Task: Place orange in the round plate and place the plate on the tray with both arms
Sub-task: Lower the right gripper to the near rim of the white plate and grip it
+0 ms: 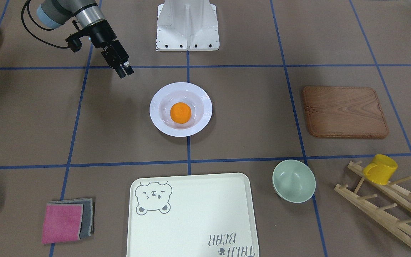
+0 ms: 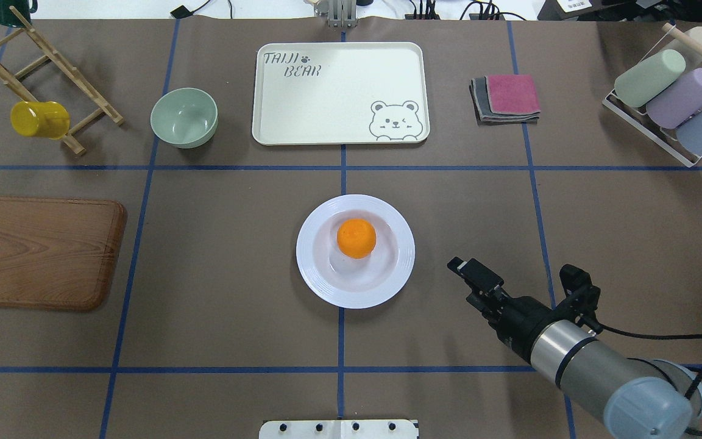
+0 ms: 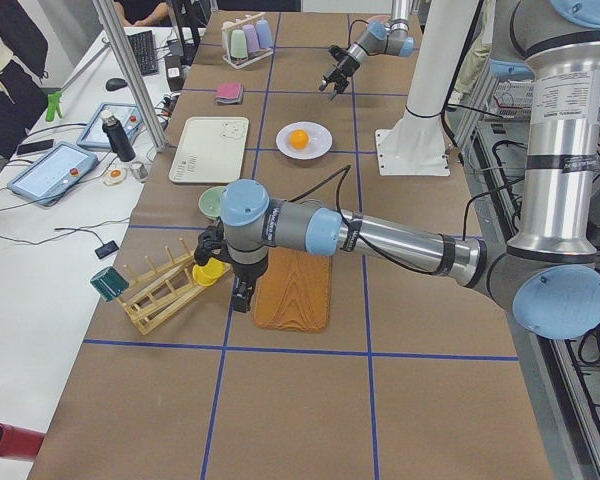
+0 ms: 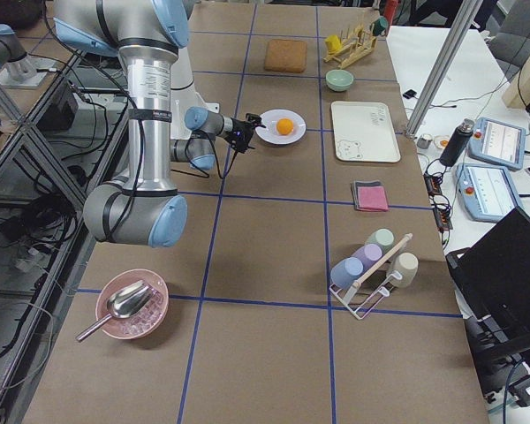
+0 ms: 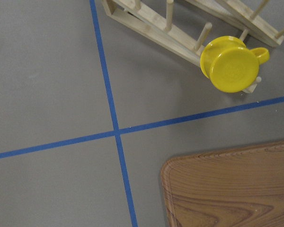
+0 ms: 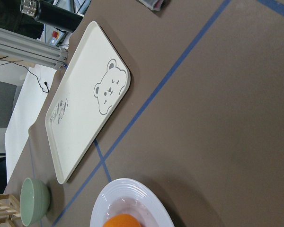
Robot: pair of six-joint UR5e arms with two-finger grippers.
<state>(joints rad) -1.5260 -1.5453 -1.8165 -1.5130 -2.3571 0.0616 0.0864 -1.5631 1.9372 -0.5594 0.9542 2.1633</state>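
Note:
The round plate will be picked up next by its rim (image 1: 154,104) with my right gripper, so that I can carry the orange onto the tray (image 1: 193,214).
The orange (image 1: 180,112) lies in the sunken centre of the white round plate (image 1: 162,93), mid-table. The cream bear tray (image 2: 339,116) lies beyond the plate, bare. My right gripper (image 1: 125,72) hovers off the plate's side, apart from it, fingertips fully parted and holding nothing; from overhead this right gripper (image 2: 457,265) points at the plate's rim. My left gripper (image 3: 242,298) hangs far off, out past the wooden board (image 3: 292,290)'s outer side; whether it is open or shut I cannot tell. The right wrist view shows the plate (image 6: 132,198) and the tray (image 6: 85,99).
A pale-green bowl (image 2: 184,117) stands left of the tray, with folded pink and grey cloths (image 2: 506,97) to the tray's right. A yellow mug (image 2: 39,119) hangs on a wooden peg rack (image 2: 52,67). A cup rack (image 2: 671,97) stands far right.

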